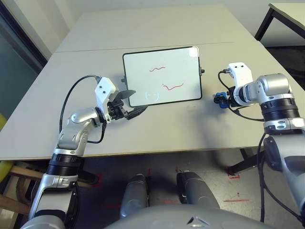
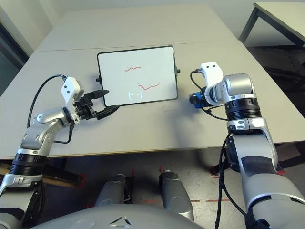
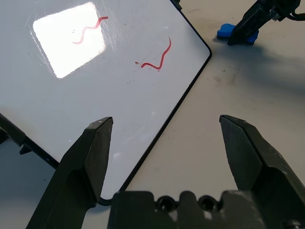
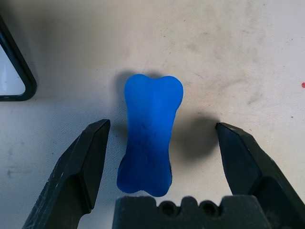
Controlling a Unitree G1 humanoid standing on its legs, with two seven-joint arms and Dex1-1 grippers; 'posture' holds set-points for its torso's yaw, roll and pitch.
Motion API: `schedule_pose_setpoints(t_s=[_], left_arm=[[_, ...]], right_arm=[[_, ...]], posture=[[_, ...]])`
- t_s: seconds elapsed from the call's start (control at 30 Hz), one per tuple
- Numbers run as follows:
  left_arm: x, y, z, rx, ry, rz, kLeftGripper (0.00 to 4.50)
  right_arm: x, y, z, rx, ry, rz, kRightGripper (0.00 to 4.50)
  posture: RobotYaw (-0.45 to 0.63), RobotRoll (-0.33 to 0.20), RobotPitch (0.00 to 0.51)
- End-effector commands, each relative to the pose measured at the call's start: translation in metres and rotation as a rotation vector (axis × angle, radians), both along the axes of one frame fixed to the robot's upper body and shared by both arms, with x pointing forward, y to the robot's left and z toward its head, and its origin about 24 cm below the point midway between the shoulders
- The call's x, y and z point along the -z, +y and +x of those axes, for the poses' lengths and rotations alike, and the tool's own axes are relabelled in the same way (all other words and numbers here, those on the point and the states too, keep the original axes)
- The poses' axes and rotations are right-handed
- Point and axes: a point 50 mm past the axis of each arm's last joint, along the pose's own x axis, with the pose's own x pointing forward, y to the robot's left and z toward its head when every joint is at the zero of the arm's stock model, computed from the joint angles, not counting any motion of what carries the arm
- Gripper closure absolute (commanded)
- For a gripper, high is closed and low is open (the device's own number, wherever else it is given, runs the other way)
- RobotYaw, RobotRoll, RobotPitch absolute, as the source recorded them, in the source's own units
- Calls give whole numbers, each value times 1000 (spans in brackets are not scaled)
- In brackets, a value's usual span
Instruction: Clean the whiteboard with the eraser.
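Observation:
My right gripper has its fingers down beside the blue eraser's waist (image 1: 222, 99) (image 4: 149, 136), with their shadow near on the tabletop, so it should close on the eraser now.
The whiteboard (image 1: 162, 76) lies flat mid-table, black-framed, with two red squiggles (image 1: 172, 87) and a faint smiley near its front edge. My left gripper (image 1: 133, 101) is open at the board's near-left corner, one finger over the white surface and the other over the table; nothing is between them. The eraser (image 4: 150, 133), a small blue waisted block, lies on the table just right of the board. My right gripper (image 4: 162, 128) stands open right over it, one finger on each side, neither touching. In the left wrist view the eraser (image 3: 233, 32) sits under that gripper.
The grey table (image 1: 157, 129) has a seam running behind the board and bare room in front of it and to the far side. A second table (image 1: 286, 14) stands at the back right. Cables loop off both wrists.

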Motion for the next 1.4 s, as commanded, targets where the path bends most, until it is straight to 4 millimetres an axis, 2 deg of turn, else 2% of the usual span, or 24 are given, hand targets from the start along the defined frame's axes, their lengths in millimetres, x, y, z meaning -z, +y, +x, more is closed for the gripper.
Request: schedule_pose_setpoints(t_s=[0.03, 0.57, 0.67, 0.9, 1.0, 1.1, 1.2, 1.3, 1.4], left_arm=[[-3, -2, 1, -3, -11, 6, 0], [-4, -6, 6, 3, -12, 7, 0], [-4, -6, 7, 1, -13, 7, 0], [-4, -7, 8, -3, -14, 7, 0], [-4, -6, 8, -5, -14, 8, 0], [-4, -6, 8, -6, -15, 8, 0], [-5, -4, 8, -9, -17, 9, 0], [-9, 4, 10, -25, -24, 25, 0], [-11, 9, 12, -32, -28, 35, 0]], right_arm=[[6, -3, -3, 10, 38, -3, 38], [8, -1, -11, 0, 81, 8, 38], [8, 0, -11, -3, 77, 6, 684], [8, 1, -8, -51, 18, -37, 3296], [6, 0, -5, -104, -26, -72, 4066], [-2, 1, -1, -203, -99, -147, 4119], [-18, 4, 5, -319, -195, -251, 4119], [-54, 22, 16, -562, -369, -474, 4119], [-69, 33, 19, -719, -424, -612, 4119]], posture=[[-83, 0, 79], [-105, 0, 98], [-104, 0, 98], [-102, 0, 96], [-103, 0, 95], [-105, 0, 94], [-108, 0, 93], [-114, 0, 90], [-118, 0, 89]])
